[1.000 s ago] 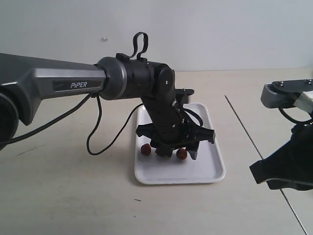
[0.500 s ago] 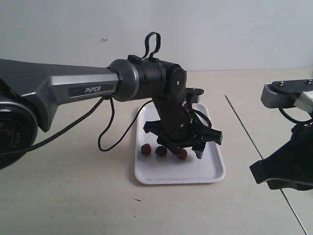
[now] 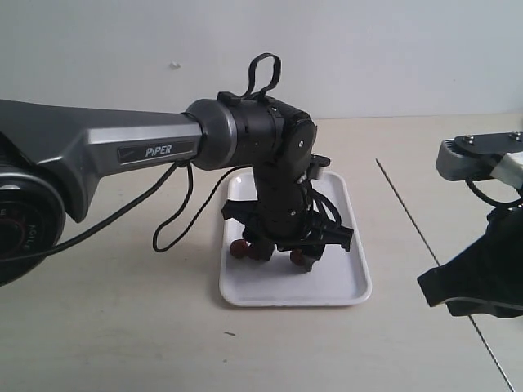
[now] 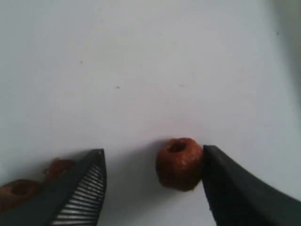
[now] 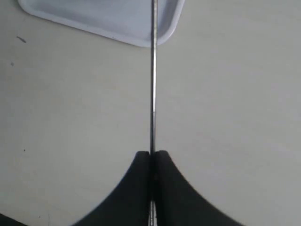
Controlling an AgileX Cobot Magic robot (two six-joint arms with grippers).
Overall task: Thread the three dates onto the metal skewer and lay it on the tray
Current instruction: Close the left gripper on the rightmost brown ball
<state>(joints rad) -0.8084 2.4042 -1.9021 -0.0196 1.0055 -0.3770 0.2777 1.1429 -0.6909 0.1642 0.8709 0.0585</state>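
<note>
My left gripper is to pinch the lone date next by its plump middle (image 3: 301, 260), so the date can go onto the metal skewer (image 3: 401, 203).
Three reddish-brown dates lie in a row on the white tray (image 3: 288, 291). My left gripper (image 3: 292, 245) hangs low over them, open. One date (image 4: 178, 164) sits between its jaws, touching one finger (image 4: 225, 183). The other two dates (image 4: 59, 167) (image 4: 19, 190) lie outside the ribbed finger (image 4: 82, 193). In the exterior view the dates (image 3: 239, 249) (image 3: 304, 260) show partly under the gripper. My right gripper (image 5: 151, 153) is shut on the thin metal skewer (image 5: 152, 84), held above the table. The skewer's far end points over a tray corner (image 5: 160, 33).
The left arm (image 3: 122, 151) reaches in from the left and hides much of the tray's far half; a black cable (image 3: 167, 220) loops beneath it. The right arm (image 3: 478, 282) stands off the tray at the right edge. Pale tabletop surrounds the tray.
The left gripper swung right, then came back left and lower, so its jaws now flank the right-hand date. The tray slid slightly left. The right arm has not moved.
</note>
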